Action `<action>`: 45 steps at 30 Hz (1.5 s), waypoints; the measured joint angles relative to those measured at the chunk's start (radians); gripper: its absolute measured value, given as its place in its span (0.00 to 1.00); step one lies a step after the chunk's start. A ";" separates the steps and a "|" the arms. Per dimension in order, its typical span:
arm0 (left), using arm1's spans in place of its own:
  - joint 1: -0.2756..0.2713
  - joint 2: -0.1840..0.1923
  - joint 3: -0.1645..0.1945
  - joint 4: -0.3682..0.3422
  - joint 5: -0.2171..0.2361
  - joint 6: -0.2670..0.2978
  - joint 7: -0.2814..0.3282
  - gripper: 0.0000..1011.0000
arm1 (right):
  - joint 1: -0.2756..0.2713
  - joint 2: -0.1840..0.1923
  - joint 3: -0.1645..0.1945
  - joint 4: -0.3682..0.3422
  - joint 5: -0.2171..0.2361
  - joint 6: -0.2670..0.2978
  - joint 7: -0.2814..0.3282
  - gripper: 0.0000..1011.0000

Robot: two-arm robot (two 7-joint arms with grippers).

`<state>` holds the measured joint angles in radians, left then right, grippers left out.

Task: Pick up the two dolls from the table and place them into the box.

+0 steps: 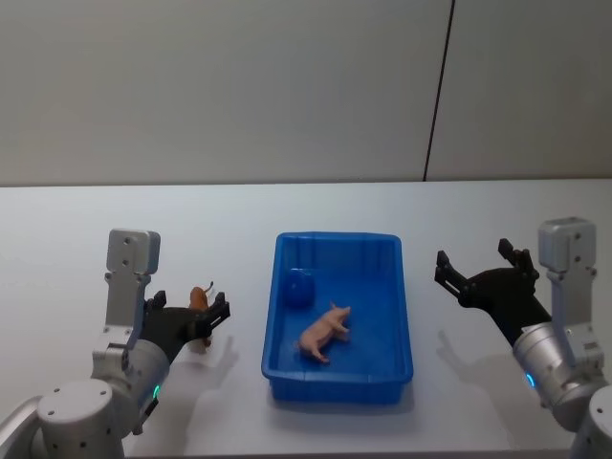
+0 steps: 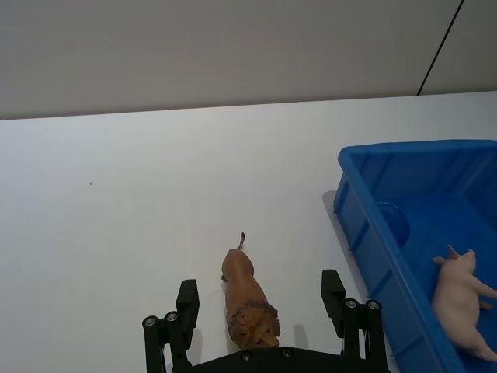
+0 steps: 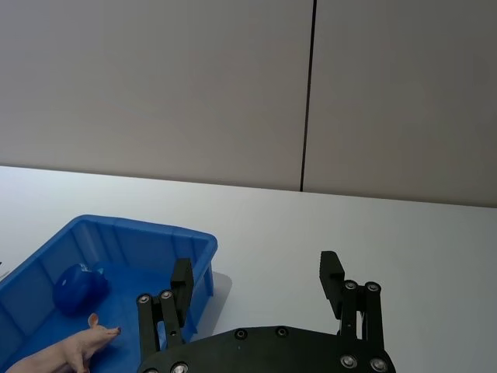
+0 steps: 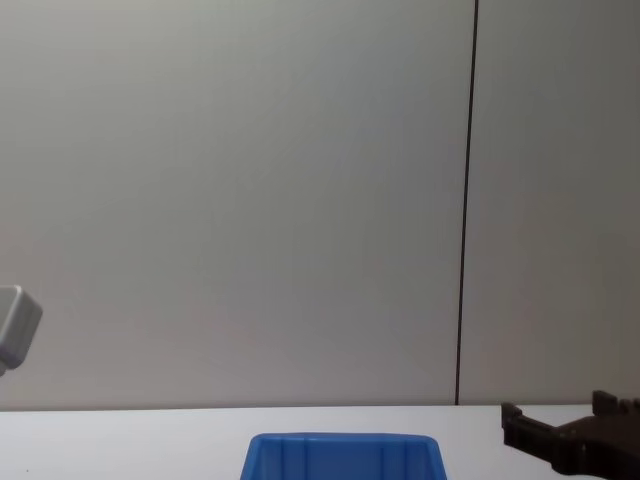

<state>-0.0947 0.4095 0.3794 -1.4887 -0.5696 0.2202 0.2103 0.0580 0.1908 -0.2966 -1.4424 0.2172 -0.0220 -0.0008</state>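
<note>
Next, my left gripper picks up the small brown lion doll by its trunk behind the mane (image 2: pixel 245 289) to put it into the blue box.
A small brown lion doll (image 1: pixel 199 299) (image 2: pixel 247 299) stands on the white table (image 1: pixel 86 239), left of the blue box (image 1: pixel 337 235) (image 2: pixel 404 148), its thin tail pointing away from my wrist. My left gripper (image 1: pixel 189 311) (image 2: pixel 259 286) is open, with one finger on each side of the lion and a gap to both. A pink pig doll (image 1: pixel 323 333) (image 2: pixel 458 299) (image 3: pixel 66 353) lies on its side inside the box (image 3: pixel 140 225). To the right of the box my right gripper (image 1: pixel 473 256) (image 3: pixel 256 266) (image 4: pixel 557 410) hovers open and holds nothing.
A round dark blue object (image 1: pixel 298 288) (image 3: pixel 80 286) sits in the box's far left corner. The table runs back to a grey wall (image 1: pixel 287 86) with a dark vertical seam. Bare tabletop lies on both sides of the box (image 4: pixel 340 440).
</note>
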 joint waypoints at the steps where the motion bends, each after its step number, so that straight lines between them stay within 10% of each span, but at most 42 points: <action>1: -0.004 -0.003 -0.001 0.009 -0.002 -0.002 -0.003 0.99 | 0.000 0.000 0.000 0.000 0.000 0.000 0.000 0.99; 25: -0.077 -0.062 -0.018 0.184 -0.055 -0.047 -0.054 0.98 | 0.000 0.000 0.000 0.000 0.000 0.000 0.000 0.99; 45: -0.105 -0.086 -0.024 0.224 -0.057 -0.019 -0.071 0.46 | 0.000 0.000 0.000 0.000 0.000 0.000 0.000 0.99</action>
<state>-0.1995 0.3239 0.3558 -1.2646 -0.6263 0.2011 0.1398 0.0581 0.1907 -0.2966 -1.4423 0.2171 -0.0220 -0.0006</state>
